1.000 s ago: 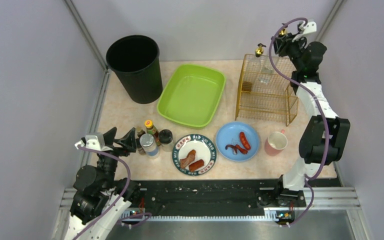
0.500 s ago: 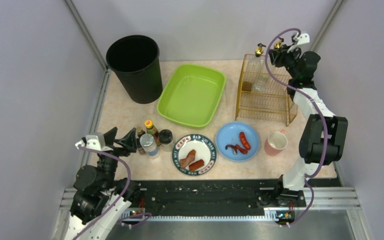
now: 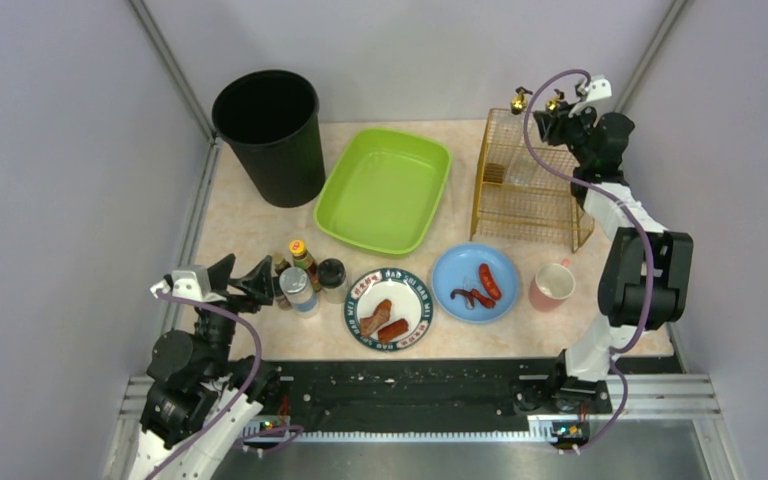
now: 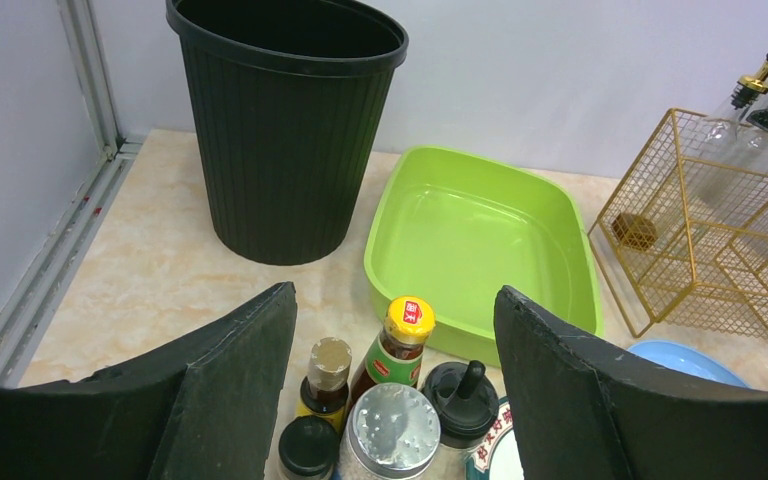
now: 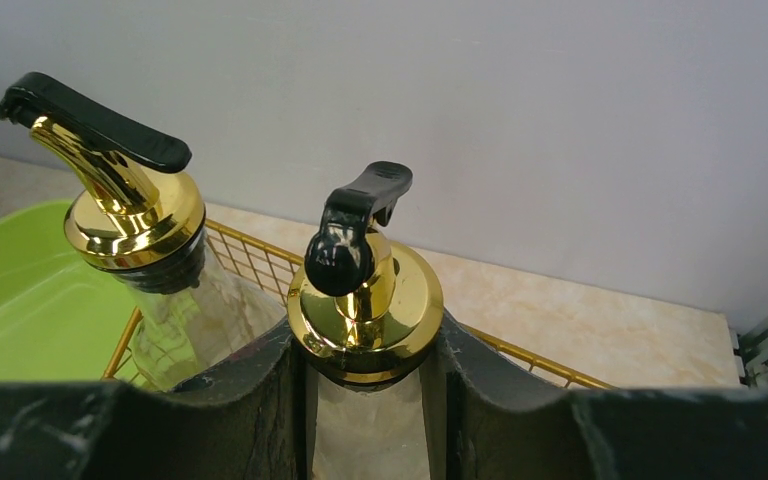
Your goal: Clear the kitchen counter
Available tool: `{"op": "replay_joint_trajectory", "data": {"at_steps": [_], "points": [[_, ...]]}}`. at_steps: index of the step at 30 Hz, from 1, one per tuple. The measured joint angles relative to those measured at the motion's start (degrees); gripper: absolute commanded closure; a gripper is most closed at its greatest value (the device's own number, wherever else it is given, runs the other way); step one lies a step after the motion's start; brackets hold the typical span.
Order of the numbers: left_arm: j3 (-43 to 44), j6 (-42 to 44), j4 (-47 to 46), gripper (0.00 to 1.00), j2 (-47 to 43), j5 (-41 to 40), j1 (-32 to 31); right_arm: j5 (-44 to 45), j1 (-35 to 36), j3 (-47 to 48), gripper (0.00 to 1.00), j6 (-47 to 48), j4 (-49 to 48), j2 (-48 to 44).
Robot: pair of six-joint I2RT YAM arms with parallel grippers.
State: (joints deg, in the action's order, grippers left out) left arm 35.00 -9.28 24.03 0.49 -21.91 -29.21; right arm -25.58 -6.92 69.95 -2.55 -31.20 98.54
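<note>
The held bottle's body is down inside the gold wire rack (image 3: 535, 190) beside the second bottle, so my right gripper should release the held bottle.
The kitchen counter (image 3: 245, 225) is a pale marbled top. My right gripper (image 3: 563, 106) is shut on the neck of a clear glass bottle with a gold pourer (image 5: 364, 300), held over the back right corner of the gold wire rack (image 3: 535, 190). In the right wrist view the gripper (image 5: 368, 352) clamps just under the gold collar. A second, like bottle (image 5: 136, 216) stands beside it in the rack. My left gripper (image 3: 243, 273) is open and empty, just left of a cluster of condiment bottles (image 3: 303, 276). In the left wrist view the gripper (image 4: 395, 300) frames the yellow-capped sauce bottle (image 4: 403, 338).
A black bin (image 3: 270, 135) stands back left and a green tray (image 3: 385, 190) next to it. A patterned plate with sausage pieces (image 3: 388, 308), a blue plate with food (image 3: 475, 282) and a pink mug (image 3: 552, 285) sit near the front. A black rail (image 3: 410, 385) runs along the near edge.
My right gripper has carried its bottle down, closer to the other bottle at the rack. The left arm has not moved.
</note>
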Motion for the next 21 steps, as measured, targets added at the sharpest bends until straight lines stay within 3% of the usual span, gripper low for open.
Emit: {"op": "replay_joint_trajectory", "data": {"at_steps": [2,4,6,16,21], "points": [[0.00,0.00,0.00,0.23,0.00,-0.02,0.00,0.04,0.00,-0.22,0.95,0.00,-0.35,0.00],[0.00,0.00,0.00,0.23,0.00,0.00,0.00,0.09,0.02,-0.22,0.78,0.02,-0.48,0.07],[0.00,0.00,0.00,0.23,0.00,0.00,0.00,0.24,0.07,-0.22,0.68,0.28,-0.48,0.11],[0.00,0.00,0.00,0.23,0.00,0.00,0.00,2.56,1.20,-0.22,0.50,2.58,-0.17,0.11],[0.00,0.00,-0.02,0.23,0.00,0.02,0.00,4.26,1.51,-0.33,0.33,2.67,0.02,0.09]]}}
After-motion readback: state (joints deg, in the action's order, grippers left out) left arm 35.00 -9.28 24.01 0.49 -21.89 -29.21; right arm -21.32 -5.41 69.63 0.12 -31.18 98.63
